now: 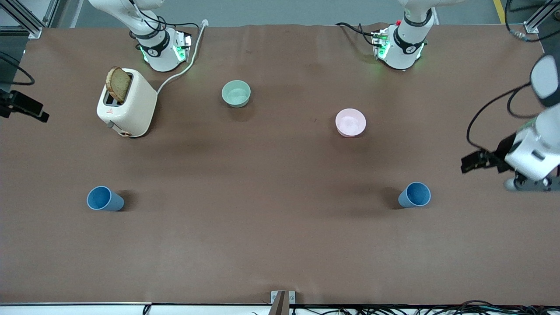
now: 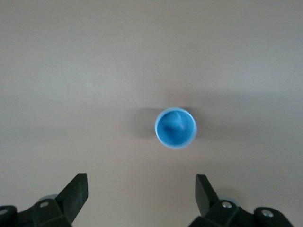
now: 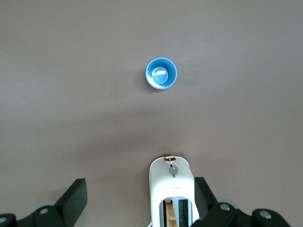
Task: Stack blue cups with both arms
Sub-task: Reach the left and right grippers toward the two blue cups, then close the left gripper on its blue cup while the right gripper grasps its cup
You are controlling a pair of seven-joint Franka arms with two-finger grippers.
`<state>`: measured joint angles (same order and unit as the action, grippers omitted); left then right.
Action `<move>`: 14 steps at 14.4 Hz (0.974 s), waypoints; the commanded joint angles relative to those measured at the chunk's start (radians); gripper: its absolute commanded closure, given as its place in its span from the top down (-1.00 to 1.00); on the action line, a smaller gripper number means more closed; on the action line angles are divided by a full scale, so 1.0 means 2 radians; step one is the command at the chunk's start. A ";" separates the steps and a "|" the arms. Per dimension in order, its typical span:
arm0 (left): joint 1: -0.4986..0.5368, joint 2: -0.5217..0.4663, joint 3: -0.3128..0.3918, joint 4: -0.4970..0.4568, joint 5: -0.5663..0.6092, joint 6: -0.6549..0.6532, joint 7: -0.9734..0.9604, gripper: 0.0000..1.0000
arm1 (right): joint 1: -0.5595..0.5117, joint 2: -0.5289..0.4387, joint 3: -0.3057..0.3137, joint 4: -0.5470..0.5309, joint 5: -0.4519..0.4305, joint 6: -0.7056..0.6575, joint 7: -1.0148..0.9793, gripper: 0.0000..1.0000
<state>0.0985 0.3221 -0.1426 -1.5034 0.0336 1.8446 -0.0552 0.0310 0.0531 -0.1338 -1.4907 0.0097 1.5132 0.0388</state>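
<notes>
The robot's right hand should next grab the blue cup beside the toaster by its rim (image 1: 99, 187). Then it can stack that cup into the other blue cup (image 1: 417, 194).
Two blue cups stand upright on the brown table. One cup (image 1: 105, 198) is toward the right arm's end and shows in the right wrist view (image 3: 161, 73). The other cup (image 1: 414, 194) is toward the left arm's end and shows in the left wrist view (image 2: 175, 127). My left gripper (image 1: 533, 184) hangs open and empty high over the table's edge at its own end; in its wrist view (image 2: 142, 176) the cup lies ahead of the spread fingers. My right gripper (image 3: 139, 179) is open and empty high over the toaster; its fingers show at the left edge of the front view.
A white toaster (image 1: 129, 109) with a slice of bread sticking up stands by the right arm's base, its cord running to the table's back edge. A mint-green bowl (image 1: 236, 93) and a pale pink bowl (image 1: 350, 122) sit farther from the front camera than the cups.
</notes>
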 commanded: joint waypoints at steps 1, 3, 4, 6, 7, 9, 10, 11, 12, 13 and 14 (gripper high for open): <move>0.002 0.066 -0.002 0.018 0.008 0.038 0.003 1.00 | -0.011 0.052 0.003 -0.006 0.003 0.045 -0.035 1.00; -0.001 0.095 -0.002 0.008 0.008 0.065 0.000 1.00 | -0.028 0.094 0.002 -0.027 0.000 0.117 -0.088 1.00; -0.002 0.102 -0.002 -0.003 0.008 0.077 -0.001 1.00 | -0.046 0.114 0.002 -0.045 0.000 0.165 -0.112 1.00; -0.005 0.115 -0.002 -0.018 0.008 0.091 -0.006 1.00 | -0.056 0.152 -0.001 -0.072 0.001 0.255 -0.156 1.00; -0.005 0.125 -0.003 -0.018 0.008 0.092 -0.006 0.93 | -0.058 0.176 -0.008 -0.083 0.005 0.298 -0.170 1.00; -0.006 0.139 -0.004 -0.019 0.008 0.093 -0.005 0.57 | -0.060 0.204 -0.010 -0.100 0.007 0.349 -0.176 1.00; -0.006 0.140 -0.005 -0.023 0.009 0.093 -0.005 0.40 | -0.061 0.218 -0.010 -0.101 0.009 0.359 -0.176 1.00; -0.006 0.143 -0.005 -0.029 0.009 0.093 -0.005 0.24 | -0.063 0.224 -0.009 -0.103 0.014 0.360 -0.176 1.00; -0.006 0.143 -0.005 -0.032 0.009 0.093 -0.005 0.07 | -0.060 0.227 -0.009 -0.107 0.027 0.361 -0.177 1.00; -0.006 0.147 -0.005 -0.032 0.009 0.093 -0.005 -0.10 | -0.059 0.232 -0.009 -0.110 0.040 0.362 -0.177 1.00; -0.006 0.149 -0.005 -0.032 0.008 0.093 -0.005 -0.24 | -0.058 0.234 -0.008 -0.115 0.046 0.362 -0.178 1.00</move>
<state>0.0882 0.6237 -0.1517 -1.5547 0.0337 2.0197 -0.0585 -0.0873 0.5381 -0.1545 -1.6892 0.0622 2.2336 -0.3006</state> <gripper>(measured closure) 0.537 0.000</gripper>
